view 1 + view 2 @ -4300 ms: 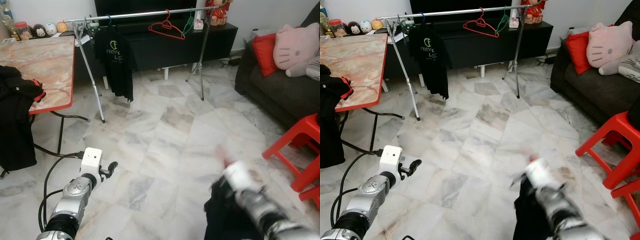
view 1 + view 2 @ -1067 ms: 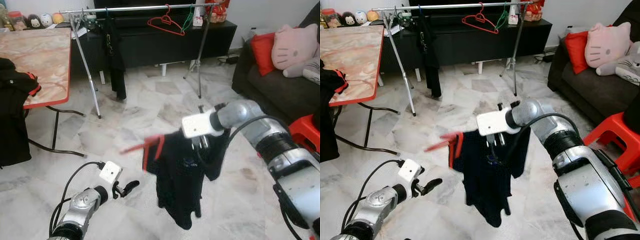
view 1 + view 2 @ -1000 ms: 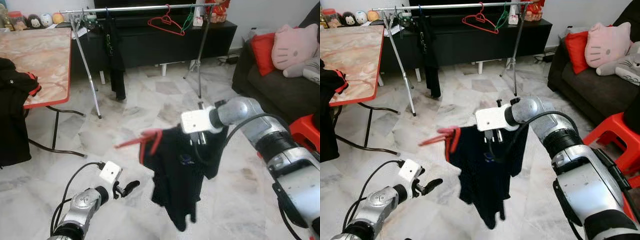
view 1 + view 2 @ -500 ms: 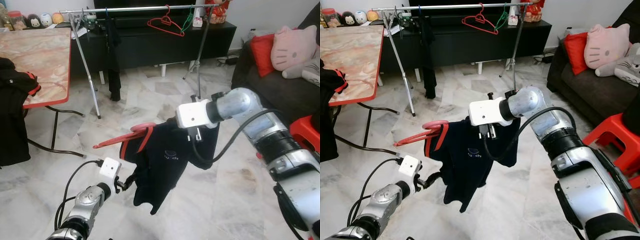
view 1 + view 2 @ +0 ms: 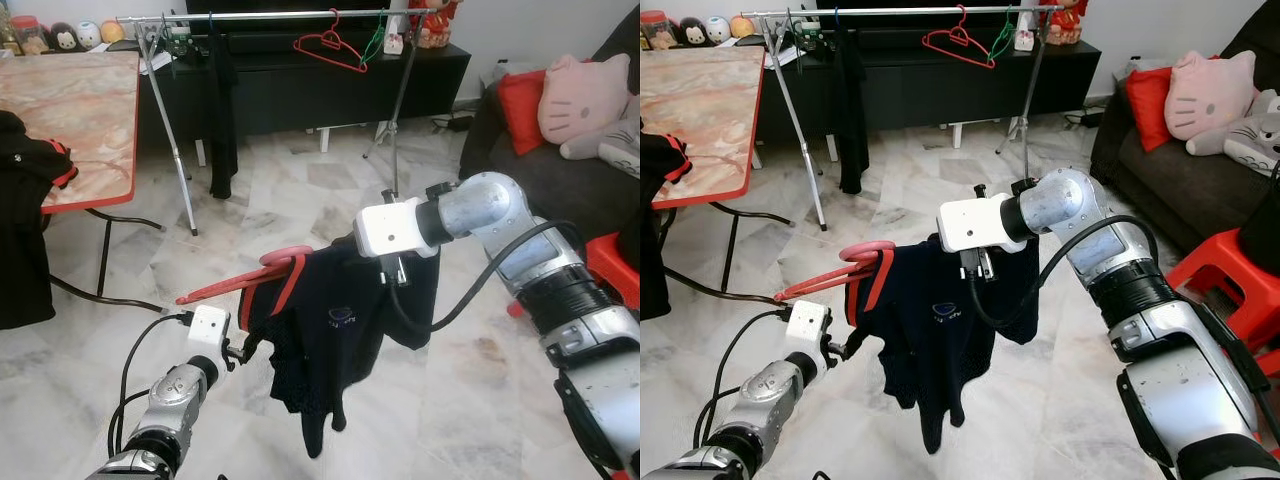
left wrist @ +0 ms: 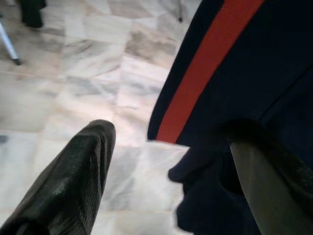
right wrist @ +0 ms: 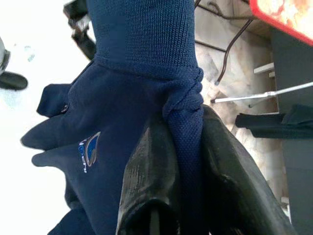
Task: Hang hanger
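Note:
I will pinch the shirt next with my left gripper by the red-trimmed edge's lower corner (image 5: 245, 323), since that edge sticks out while the shirt hangs in loose folds.
A navy shirt (image 5: 335, 330) with red trim hangs in mid-air over the floor, draped on a red hanger (image 5: 232, 284) whose arm juts out to the left. My right gripper (image 5: 394, 272) is shut on the shirt's bunched collar (image 7: 182, 105) and holds it up. Lower on the left, my left gripper (image 5: 243, 348) is open at the shirt's sleeve edge; one finger (image 6: 73, 169) is on the floor side, the other in front of the fabric. A metal clothes rack (image 5: 270, 17) stands at the back with a black shirt (image 5: 222, 110), a red hanger (image 5: 330, 50) and a green hanger (image 5: 377, 42).
A marble-topped table (image 5: 80, 110) with a red rim stands at the left, a black garment (image 5: 25, 240) hanging off it. A dark sofa (image 5: 560, 160) with cushions and a red stool (image 5: 615, 265) are at the right. A black cabinet (image 5: 300, 85) is behind the rack.
My right arm has raised the hanging shirt slightly. In the last half second the shirt settled, and my left gripper rose to its sleeve.

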